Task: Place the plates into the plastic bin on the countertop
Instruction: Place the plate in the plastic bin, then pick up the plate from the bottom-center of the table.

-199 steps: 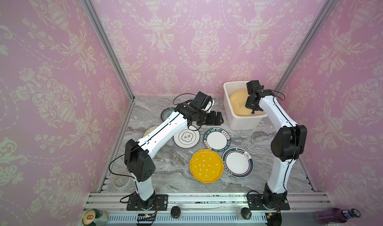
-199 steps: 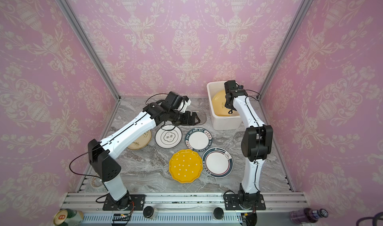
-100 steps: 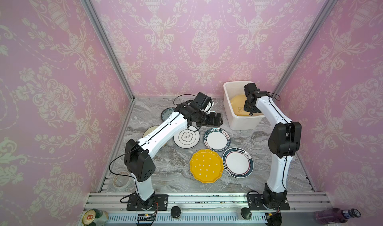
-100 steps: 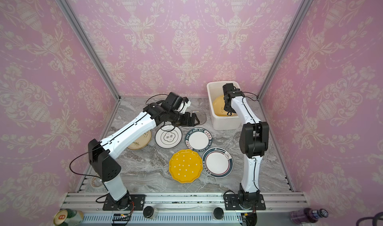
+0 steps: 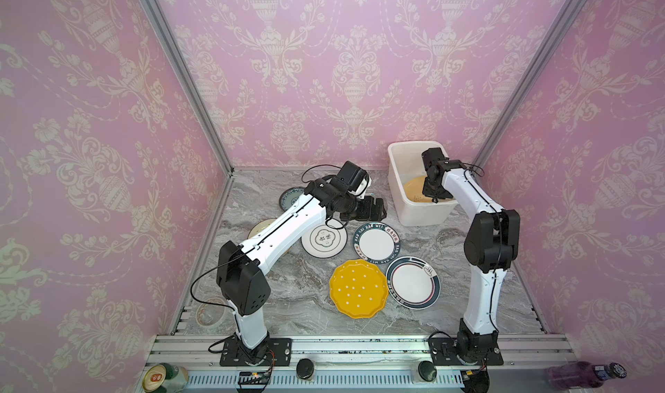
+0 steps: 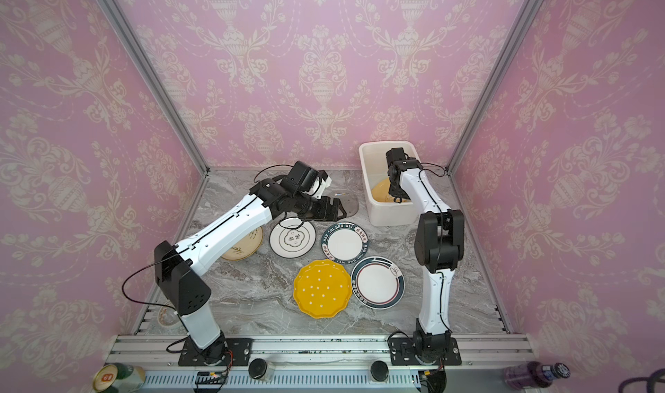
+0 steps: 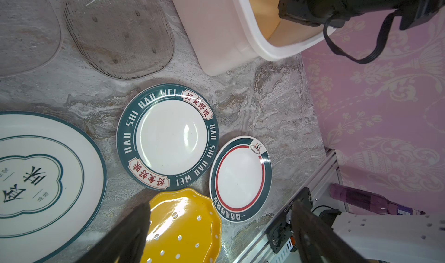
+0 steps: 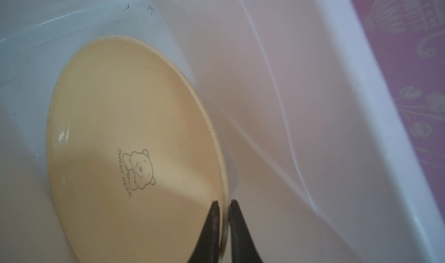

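Observation:
My right gripper should open now, because the pale yellow plate's lower edge point(image 8: 48, 137) touches the bottom of the bin inside the bin's sides, so the plate would settle if I let go.
The white plastic bin point(image 5: 424, 213) stands at the back right of the grey countertop point(image 5: 288, 297). My right gripper point(image 8: 224, 202) reaches down into it, shut on the rim of the pale yellow plate point(image 8: 134, 129), which lies tilted low against the bin wall point(image 5: 414, 191). My left gripper point(image 7: 220, 205) hangs open and empty above the plates left of the bin point(image 5: 374, 207). On the countertop lie a yellow dotted plate point(image 5: 358, 288), three white dark-rimmed plates point(image 5: 376, 243) point(image 5: 412, 282) point(image 5: 324, 238), a teal plate point(image 5: 289, 196), a cream floral plate point(image 6: 241, 245) and two glass plates point(image 7: 118, 30) point(image 7: 24, 28).
A roll of tape point(image 5: 210, 312) lies at the front left corner. Along the front runs an aluminium rail point(image 5: 342, 348) with both arm bases; a can point(image 5: 163, 376) and a purple bottle point(image 5: 583, 373) lie beyond it. Pink patterned walls close in three sides.
My right gripper has gone down into the bin with the pale yellow plate, which now lies lower and flatter. The left arm has hardly moved.

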